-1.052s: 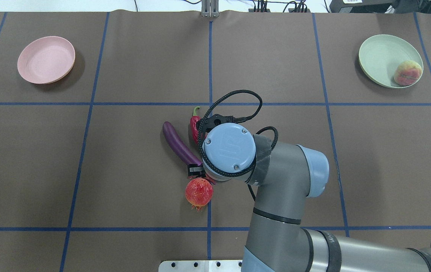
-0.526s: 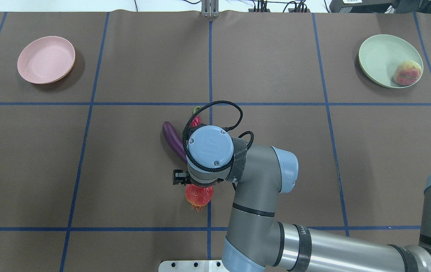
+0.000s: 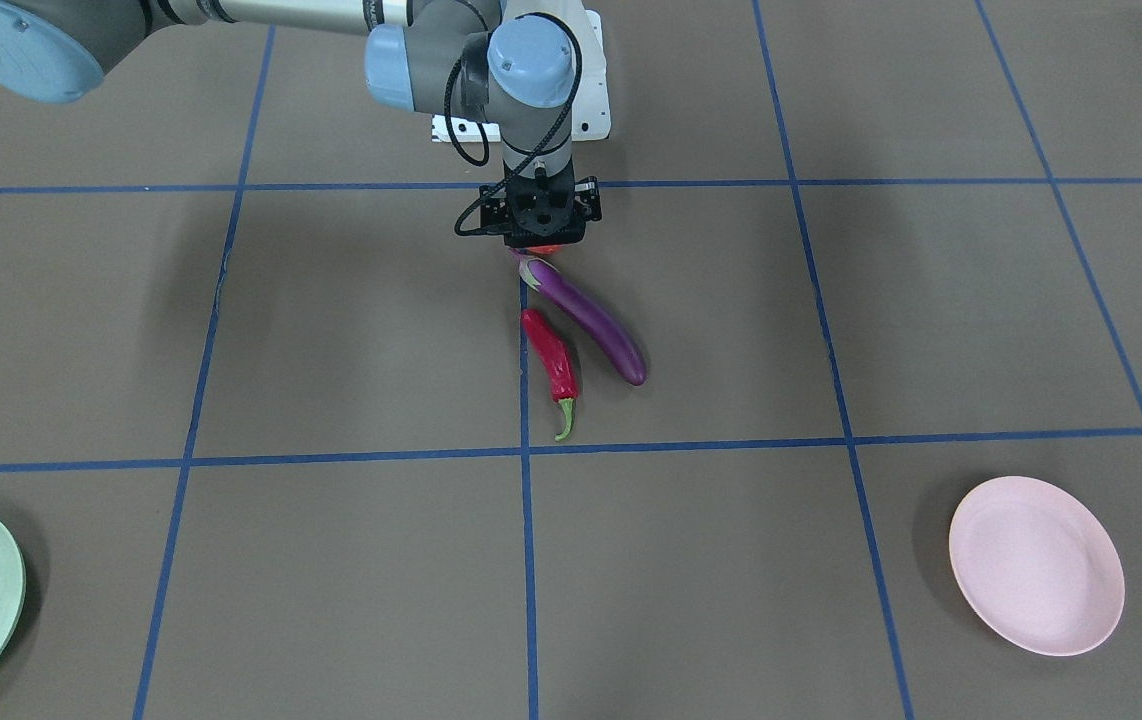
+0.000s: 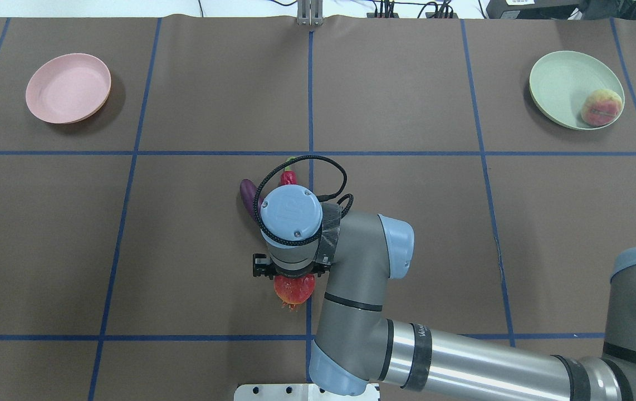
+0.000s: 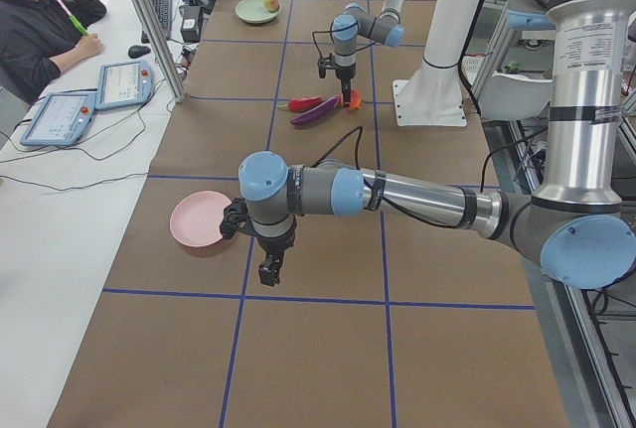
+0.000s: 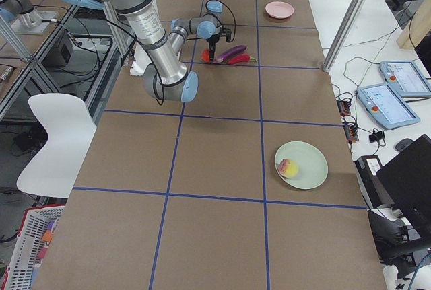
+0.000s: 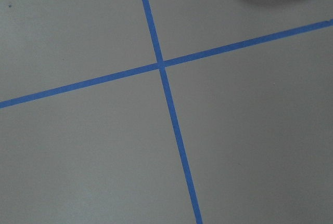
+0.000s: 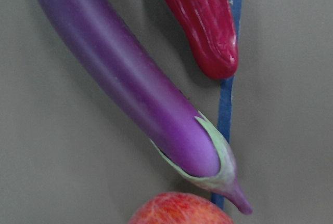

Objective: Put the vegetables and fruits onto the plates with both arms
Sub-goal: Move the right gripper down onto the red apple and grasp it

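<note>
My right gripper is to grab the pomegranate next by its round red-yellow body [image 3: 542,250], so that it can move it onto the mint plate.
My right gripper [image 4: 291,274] is open and points down right over the round red-yellow pomegranate [image 4: 294,291], covering its far half; it also shows in the front view [image 3: 543,240]. The purple eggplant [image 3: 591,320] and the red chili [image 3: 551,365] lie side by side just beyond it, and the right wrist view shows them close up. The peach [image 4: 602,107] lies on the mint plate [image 4: 560,83] at the far right. The pink plate [image 4: 67,88] at the far left is empty. My left gripper [image 5: 268,269] hangs beside the pink plate; I cannot tell whether it is open.
Blue tape lines divide the brown table cover into squares. A white base plate [image 4: 296,391] sits at the near edge. A metal post [image 4: 309,14] stands at the far edge. An operator [image 5: 45,11] sits with tablets beside the table.
My right arm has moved mainly to the left, to over the pomegranate, and its wrist has turned. The fruits and plates have not moved.
</note>
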Controlling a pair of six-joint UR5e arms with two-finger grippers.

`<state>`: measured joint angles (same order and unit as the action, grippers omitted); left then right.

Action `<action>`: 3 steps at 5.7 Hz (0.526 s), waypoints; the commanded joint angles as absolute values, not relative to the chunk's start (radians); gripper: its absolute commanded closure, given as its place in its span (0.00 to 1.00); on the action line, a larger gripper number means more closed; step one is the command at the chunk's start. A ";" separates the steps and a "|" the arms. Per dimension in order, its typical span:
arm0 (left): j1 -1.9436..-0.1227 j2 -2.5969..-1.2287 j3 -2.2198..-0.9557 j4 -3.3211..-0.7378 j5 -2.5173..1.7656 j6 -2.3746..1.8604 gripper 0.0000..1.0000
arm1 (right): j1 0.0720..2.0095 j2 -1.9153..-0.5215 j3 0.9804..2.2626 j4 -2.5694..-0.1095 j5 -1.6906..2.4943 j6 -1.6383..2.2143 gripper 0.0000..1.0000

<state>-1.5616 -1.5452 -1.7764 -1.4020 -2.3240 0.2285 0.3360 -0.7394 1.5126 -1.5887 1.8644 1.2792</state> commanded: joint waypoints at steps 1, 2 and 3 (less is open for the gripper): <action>-1.562 -1.546 -1.776 -1.404 -2.324 0.229 0.00 | 0.337 -0.732 1.514 -1.591 1.873 1.278 0.99; -1.562 -1.546 -1.778 -1.404 -2.324 0.229 0.00 | 0.383 -0.753 1.554 -1.609 1.931 1.264 1.00; -1.562 -1.546 -1.778 -1.422 -2.324 0.229 0.00 | 0.450 -0.759 1.640 -1.703 1.942 1.215 1.00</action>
